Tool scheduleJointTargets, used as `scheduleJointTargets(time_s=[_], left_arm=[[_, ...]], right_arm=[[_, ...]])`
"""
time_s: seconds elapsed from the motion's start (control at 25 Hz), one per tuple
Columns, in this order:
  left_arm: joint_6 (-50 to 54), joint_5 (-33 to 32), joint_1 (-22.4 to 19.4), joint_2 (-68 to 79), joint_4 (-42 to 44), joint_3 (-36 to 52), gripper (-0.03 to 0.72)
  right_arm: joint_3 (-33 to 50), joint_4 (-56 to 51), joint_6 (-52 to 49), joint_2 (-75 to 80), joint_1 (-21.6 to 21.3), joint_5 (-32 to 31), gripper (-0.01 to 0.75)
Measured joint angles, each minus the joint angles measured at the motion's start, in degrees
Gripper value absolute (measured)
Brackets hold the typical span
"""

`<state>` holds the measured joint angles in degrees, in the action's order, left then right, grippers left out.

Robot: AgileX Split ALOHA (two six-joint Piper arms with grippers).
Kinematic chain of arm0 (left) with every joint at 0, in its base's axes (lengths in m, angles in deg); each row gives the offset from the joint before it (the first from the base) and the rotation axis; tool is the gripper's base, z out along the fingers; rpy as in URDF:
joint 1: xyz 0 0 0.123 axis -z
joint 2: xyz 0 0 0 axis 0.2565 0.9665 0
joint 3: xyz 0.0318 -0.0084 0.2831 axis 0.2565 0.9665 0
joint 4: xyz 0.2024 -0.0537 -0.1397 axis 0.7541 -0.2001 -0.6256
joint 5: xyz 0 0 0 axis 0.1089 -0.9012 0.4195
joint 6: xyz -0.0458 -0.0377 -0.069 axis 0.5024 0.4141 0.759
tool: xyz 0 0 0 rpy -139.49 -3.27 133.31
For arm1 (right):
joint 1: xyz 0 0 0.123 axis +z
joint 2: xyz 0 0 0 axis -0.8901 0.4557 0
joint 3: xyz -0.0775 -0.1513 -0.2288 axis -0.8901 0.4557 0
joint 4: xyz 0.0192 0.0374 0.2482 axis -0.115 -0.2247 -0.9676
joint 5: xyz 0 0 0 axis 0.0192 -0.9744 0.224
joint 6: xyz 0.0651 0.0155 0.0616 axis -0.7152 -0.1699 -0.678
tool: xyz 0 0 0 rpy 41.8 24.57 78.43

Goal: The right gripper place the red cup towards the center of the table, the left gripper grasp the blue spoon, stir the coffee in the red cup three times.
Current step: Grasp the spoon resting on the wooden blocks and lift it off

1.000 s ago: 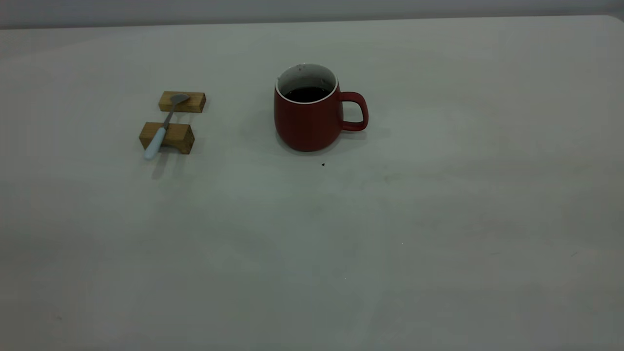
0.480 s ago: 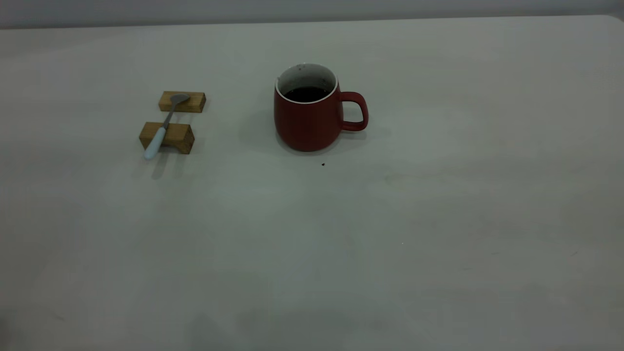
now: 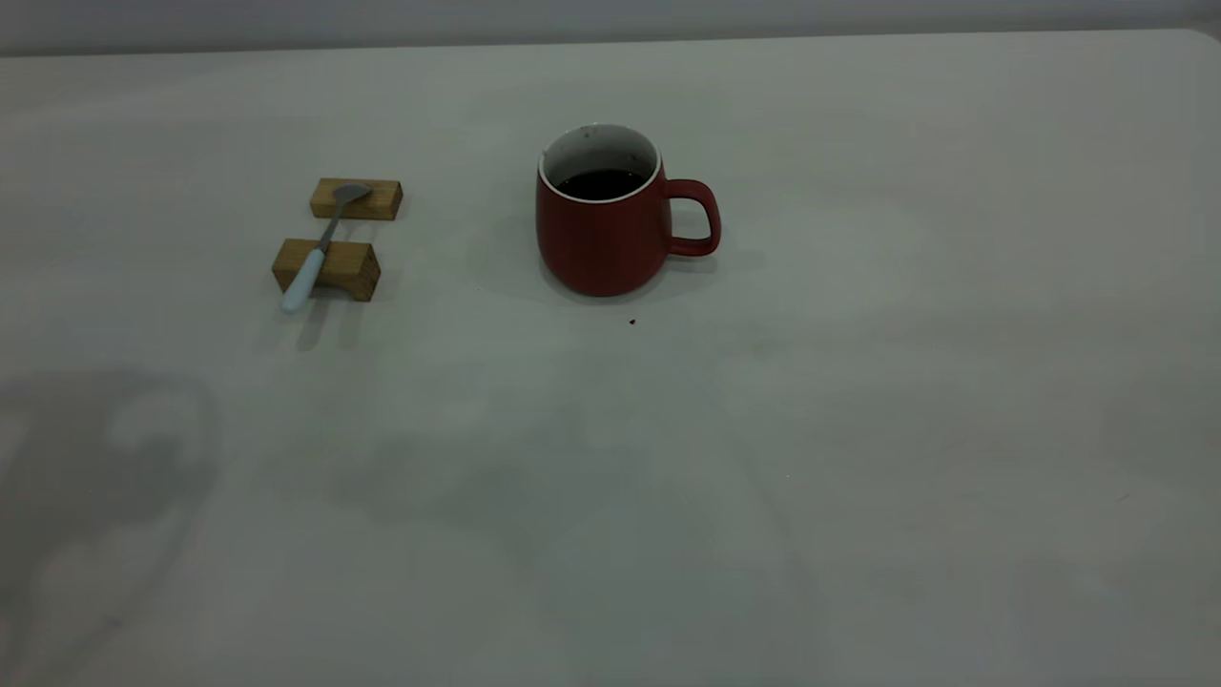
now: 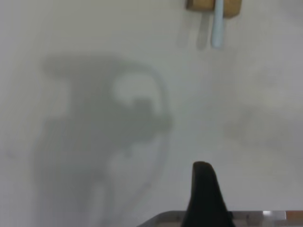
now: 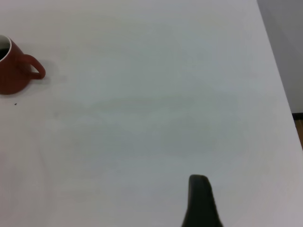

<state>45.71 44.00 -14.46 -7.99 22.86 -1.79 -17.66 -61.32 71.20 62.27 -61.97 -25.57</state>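
Note:
My left gripper reaches the blue spoon and grabs it by its pale handle [image 3: 304, 281] next, since the blue spoon's metal bowl [image 3: 352, 193] stays free to stir the coffee.
The red cup [image 3: 601, 243] stands upright near the middle of the table [image 3: 858, 401], its handle toward the right, with dark coffee [image 3: 601, 183] inside. To its left, the blue spoon [image 3: 320, 250] lies across two wooden blocks, pale handle toward the front. Neither gripper shows in the exterior view. In the left wrist view my left gripper [image 4: 203, 172] appears as one dark tip, open and empty, well short of the spoon handle [image 4: 218, 26]. My right gripper [image 5: 199, 182], open, is likewise a single tip above bare table, far from the cup [image 5: 12, 71].
The spoon rests on a far wooden block [image 3: 356, 199] and a near wooden block [image 3: 327, 268]. A tiny dark speck [image 3: 631, 322] lies just in front of the cup. The table's right edge [image 5: 279, 85] runs close to the right gripper.
A large arm shadow has spread over the table's front left and middle. The cup, spoon and blocks have not moved.

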Motion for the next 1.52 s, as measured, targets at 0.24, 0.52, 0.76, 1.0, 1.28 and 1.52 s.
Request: scheduleJointTargets(time_s=[0.24, 0.52, 0.76, 1.0, 1.28, 1.52], left_arm=[[-0.4, 6.3, 1.9, 14.8, -0.7, -2.7, 0.583], [-0.4, 9.9, 5.9, 28.5, -0.9, -9.7, 0.583], [-0.2, 9.3, 6.7, 38.6, -1.0, -20.4, 0.583], [-0.2, 5.5, 7.6, 46.6, -1.0, -28.4, 0.583], [-0.2, 1.8, 7.7, 51.3, -0.3, -33.7, 0.583], [1.4, 1.1, 7.7, 52.6, 0.1, -34.2, 0.583]], right_arm=[[0.0, 0.0, 0.0, 0.0, 0.0, 0.0, 0.582], [0.0, 0.0, 0.0, 0.0, 0.0, 0.0, 0.582], [0.0, 0.0, 0.0, 0.0, 0.0, 0.0, 0.582], [0.0, 0.0, 0.0, 0.0, 0.0, 0.0, 0.582], [0.0, 0.0, 0.0, 0.0, 0.0, 0.0, 0.582], [0.0, 0.0, 0.0, 0.0, 0.0, 0.0, 0.582]])
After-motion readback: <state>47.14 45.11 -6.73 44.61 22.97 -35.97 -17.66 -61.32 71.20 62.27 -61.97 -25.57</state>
